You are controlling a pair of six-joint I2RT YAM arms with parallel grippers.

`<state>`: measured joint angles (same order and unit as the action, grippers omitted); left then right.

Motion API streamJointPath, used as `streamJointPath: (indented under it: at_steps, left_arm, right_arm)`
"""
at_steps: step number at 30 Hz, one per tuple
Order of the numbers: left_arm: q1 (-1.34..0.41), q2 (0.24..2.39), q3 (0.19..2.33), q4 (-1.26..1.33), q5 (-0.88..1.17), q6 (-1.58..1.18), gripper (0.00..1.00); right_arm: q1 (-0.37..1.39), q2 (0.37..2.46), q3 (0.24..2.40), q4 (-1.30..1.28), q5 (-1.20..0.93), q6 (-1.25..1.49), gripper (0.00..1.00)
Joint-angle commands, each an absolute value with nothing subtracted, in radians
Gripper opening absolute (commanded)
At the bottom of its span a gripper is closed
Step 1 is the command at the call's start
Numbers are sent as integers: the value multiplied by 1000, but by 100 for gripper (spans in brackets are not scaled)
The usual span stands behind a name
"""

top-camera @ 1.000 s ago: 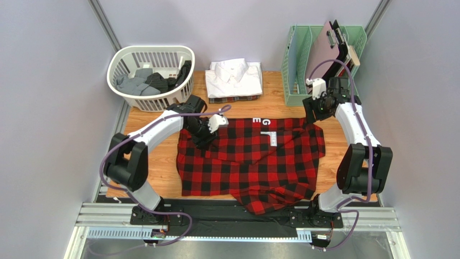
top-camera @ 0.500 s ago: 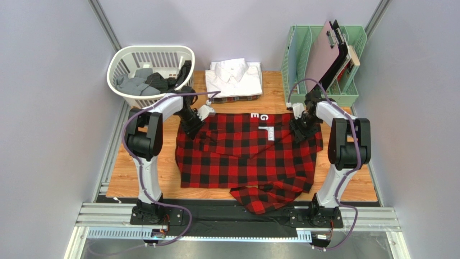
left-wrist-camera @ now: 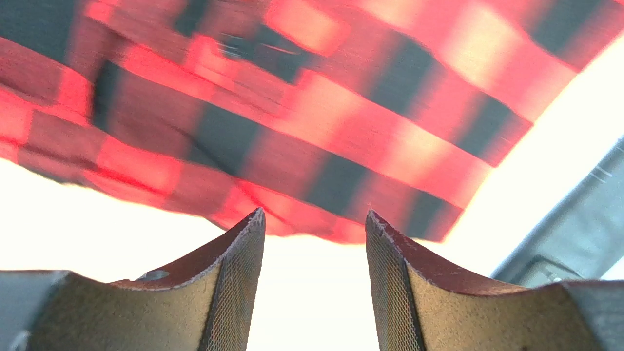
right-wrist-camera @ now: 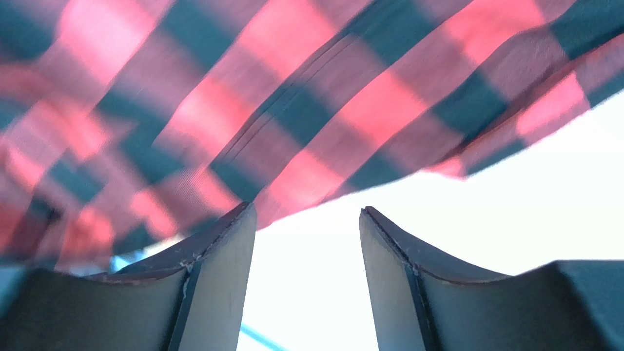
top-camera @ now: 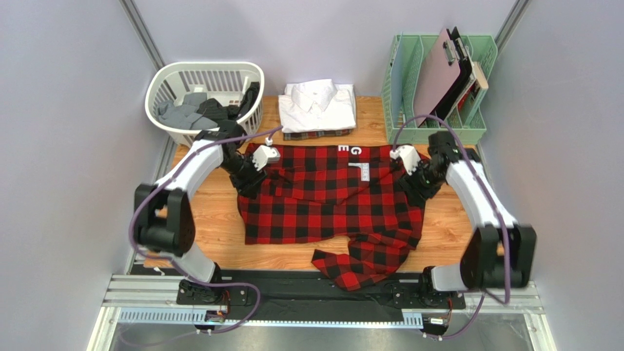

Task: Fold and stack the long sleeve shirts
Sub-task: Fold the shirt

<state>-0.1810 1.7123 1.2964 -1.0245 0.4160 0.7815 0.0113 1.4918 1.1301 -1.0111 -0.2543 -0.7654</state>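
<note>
My left gripper will next fold the shirt's near edge inward over the shirt's body, so it will grab the red-and-black checked shirt (top-camera: 333,201) by the near corner (top-camera: 248,240) on its side.
The red-and-black checked shirt (top-camera: 333,201) lies spread on the wooden table (top-camera: 205,234), with a bunched sleeve hanging off the near edge. My left gripper (top-camera: 249,175) is at its left edge, about midway down. Its jaws stand open with nothing between them, and the checked cloth (left-wrist-camera: 293,124) lies just past the fingertips (left-wrist-camera: 249,234). My right gripper (top-camera: 414,186) is at the right edge, about midway down, also open and holding nothing, with checked cloth (right-wrist-camera: 293,110) beyond its tips. A folded white shirt (top-camera: 318,106) rests on a folded dark plaid one (top-camera: 315,134) at the back.
A white laundry basket (top-camera: 165,80) with grey and dark clothes stands at the back left. A green file rack (top-camera: 399,80) with clipboards stands at the back right. Grey walls close in both sides.
The checked shirt's top edge has shifted toward the back of the table. My left gripper moved left to its side edge, my right one moved toward the front, and the lower sleeve bunch now lies more apart from the body.
</note>
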Motion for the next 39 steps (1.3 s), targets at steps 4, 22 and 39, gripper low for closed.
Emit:
streamJointPath:
  at_steps: [4,22,39]
  left_arm:
    - [-187,1433,1028,-1043,523,885,61]
    - [-377,1322,749,-887,304,934,62]
    - [-586,1259,615,-775,178,856,55]
  right_arm:
    - [98,1165,870,-1217,-299,-1005,57]
    - [224,1281,681,-939,-121,-942,43]
    - [236,1252,695,-956,-104,-903,0]
